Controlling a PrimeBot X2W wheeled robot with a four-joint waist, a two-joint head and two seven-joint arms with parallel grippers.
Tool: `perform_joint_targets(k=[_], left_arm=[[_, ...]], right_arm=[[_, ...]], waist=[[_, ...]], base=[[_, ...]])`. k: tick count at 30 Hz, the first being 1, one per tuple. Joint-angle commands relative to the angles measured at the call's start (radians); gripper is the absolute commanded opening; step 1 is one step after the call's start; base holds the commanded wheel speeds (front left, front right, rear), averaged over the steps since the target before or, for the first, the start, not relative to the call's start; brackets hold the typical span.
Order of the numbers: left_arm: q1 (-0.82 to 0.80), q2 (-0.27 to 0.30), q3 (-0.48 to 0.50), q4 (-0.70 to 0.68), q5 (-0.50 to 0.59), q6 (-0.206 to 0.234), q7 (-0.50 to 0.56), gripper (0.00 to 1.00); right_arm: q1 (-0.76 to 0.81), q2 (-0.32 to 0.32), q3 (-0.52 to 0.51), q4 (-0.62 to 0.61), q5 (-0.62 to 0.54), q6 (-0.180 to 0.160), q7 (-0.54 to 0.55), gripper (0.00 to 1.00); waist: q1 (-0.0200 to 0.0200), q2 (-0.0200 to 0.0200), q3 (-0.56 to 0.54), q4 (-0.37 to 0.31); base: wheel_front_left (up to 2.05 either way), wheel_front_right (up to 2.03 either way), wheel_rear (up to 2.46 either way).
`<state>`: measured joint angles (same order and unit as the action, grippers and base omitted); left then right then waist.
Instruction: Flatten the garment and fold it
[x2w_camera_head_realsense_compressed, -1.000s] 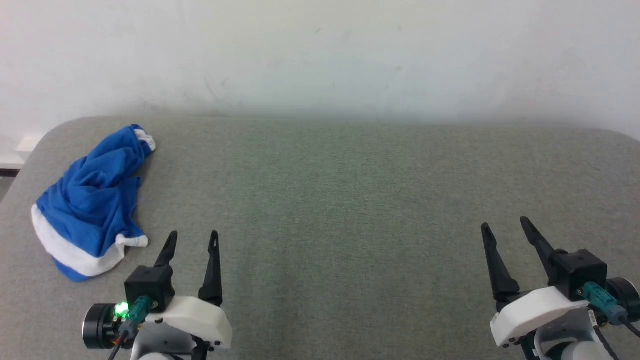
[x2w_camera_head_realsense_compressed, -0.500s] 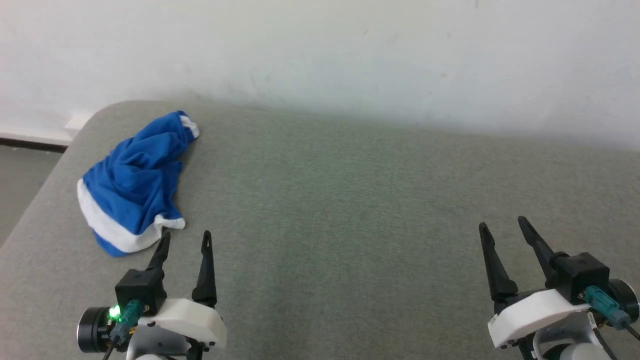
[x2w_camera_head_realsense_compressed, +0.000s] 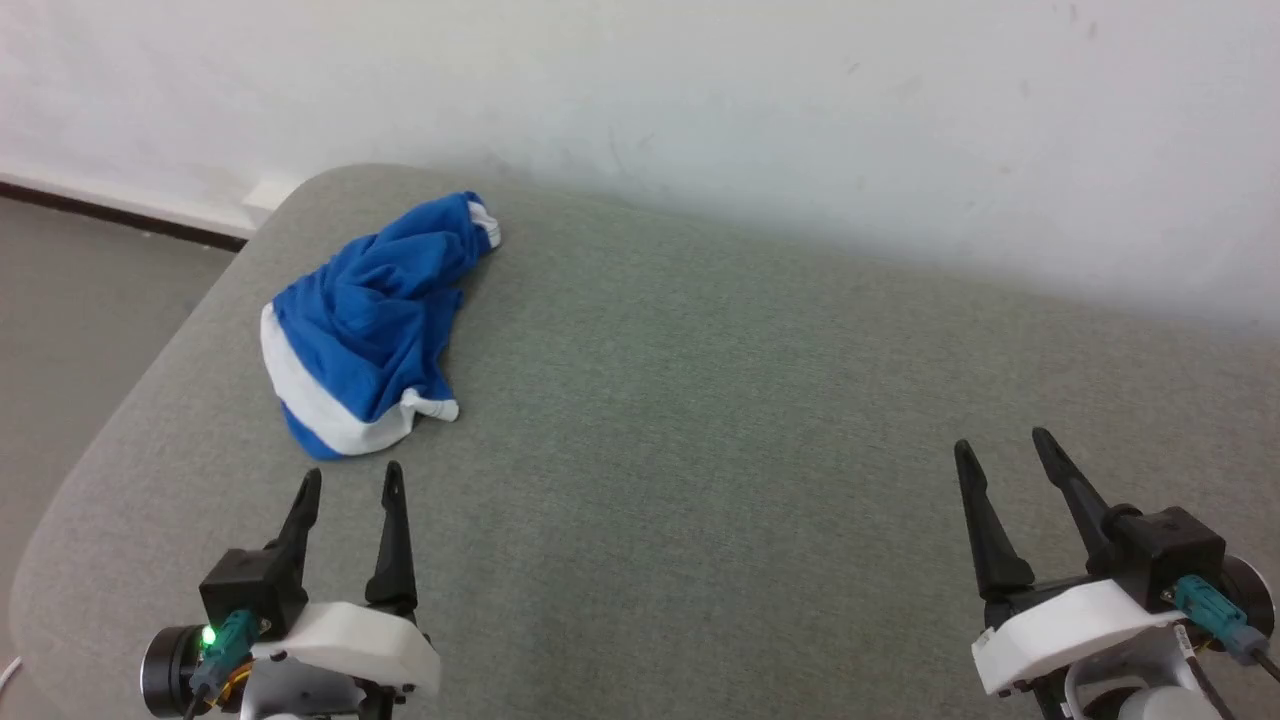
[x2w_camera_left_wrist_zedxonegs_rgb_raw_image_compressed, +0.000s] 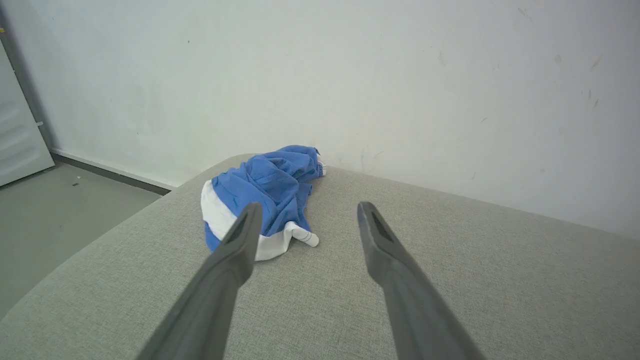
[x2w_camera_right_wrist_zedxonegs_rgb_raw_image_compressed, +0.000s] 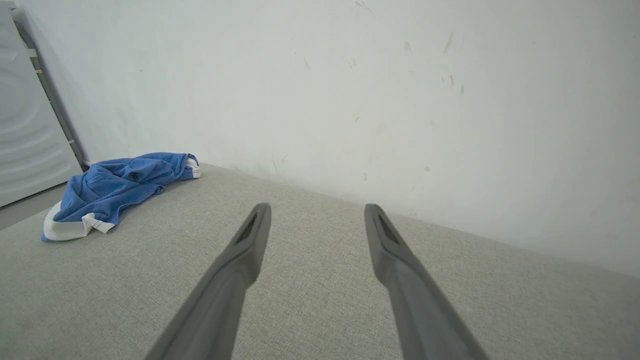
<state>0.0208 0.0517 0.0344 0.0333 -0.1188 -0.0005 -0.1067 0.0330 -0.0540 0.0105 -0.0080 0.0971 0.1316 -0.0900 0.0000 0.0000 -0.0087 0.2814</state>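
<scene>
My left gripper grabs a blue fold in the middle of the heap next, as the garment (x2w_camera_head_realsense_compressed: 374, 300) lies crumpled in front of it at the left end of the table.
The garment (x2w_camera_head_realsense_compressed: 375, 320), royal-blue shorts with white bands, lies crumpled in a heap near the far left corner of the grey cloth surface (x2w_camera_head_realsense_compressed: 700, 420). My left gripper (x2w_camera_head_realsense_compressed: 350, 482) hovers open just short of the heap's near white edge, with nothing between its fingers. From the left wrist the garment (x2w_camera_left_wrist_zedxonegs_rgb_raw_image_compressed: 270, 192) sits straight ahead beyond the left gripper (x2w_camera_left_wrist_zedxonegs_rgb_raw_image_compressed: 307, 212). Far off at the lower right my right gripper (x2w_camera_head_realsense_compressed: 1000, 447) is open and holds nothing. In the right wrist view the garment (x2w_camera_right_wrist_zedxonegs_rgb_raw_image_compressed: 120, 187) lies far to the left of the right gripper (x2w_camera_right_wrist_zedxonegs_rgb_raw_image_compressed: 316, 212).
A white wall (x2w_camera_head_realsense_compressed: 700, 100) runs close behind the surface's far edge. The rounded left edge (x2w_camera_head_realsense_compressed: 120, 420) drops to a grey floor (x2w_camera_head_realsense_compressed: 70, 300). A pale appliance panel (x2w_camera_right_wrist_zedxonegs_rgb_raw_image_compressed: 30, 135) stands beyond the left end.
The whole head picture has shifted, so the camera has turned left: the garment now sits nearer the middle and the floor shows. Both grippers stay open but have moved a short way over the surface.
</scene>
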Motion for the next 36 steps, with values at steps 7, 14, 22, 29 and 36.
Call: perform_joint_targets(k=[7,14,22,29,36], left_arm=[[0.002,-0.001,0.015,0.006,-0.038,0.0,-0.024,1.0],[-0.042,0.0,0.051,0.005,-0.045,-0.017,-0.039,1.0],[-0.235,0.037,0.124,-0.002,-0.052,-0.035,-0.055,1.0],[-0.466,0.16,0.151,0.148,-0.091,-0.066,-0.013,1.0],[-0.602,0.262,0.141,0.362,-0.157,-0.088,0.143,1.0]], right_arm=[[0.009,0.002,0.006,-0.016,0.013,0.0,-0.019,1.0],[-0.006,0.002,0.009,-0.039,0.007,-0.001,-0.011,1.0],[-0.043,0.001,0.012,-0.093,-0.029,-0.001,0.032,1.0],[-0.084,-0.021,0.017,-0.129,-0.024,-0.001,0.053,1.0],[-0.107,-0.028,0.022,-0.133,-0.007,-0.001,0.048,1.0]], waist=[[0.0,0.0,0.023,0.05],[0.0,0.0,0.07,0.04],[0.0,0.0,0.178,-0.007],[0.0,0.0,0.293,-0.068],[0.0,0.0,0.365,-0.115]], base=[[-0.02,-0.02,-0.02],[0.0,0.0,0.0],[0.0,0.0,0.0],[0.0,0.0,0.0],[0.0,0.0,0.0]])
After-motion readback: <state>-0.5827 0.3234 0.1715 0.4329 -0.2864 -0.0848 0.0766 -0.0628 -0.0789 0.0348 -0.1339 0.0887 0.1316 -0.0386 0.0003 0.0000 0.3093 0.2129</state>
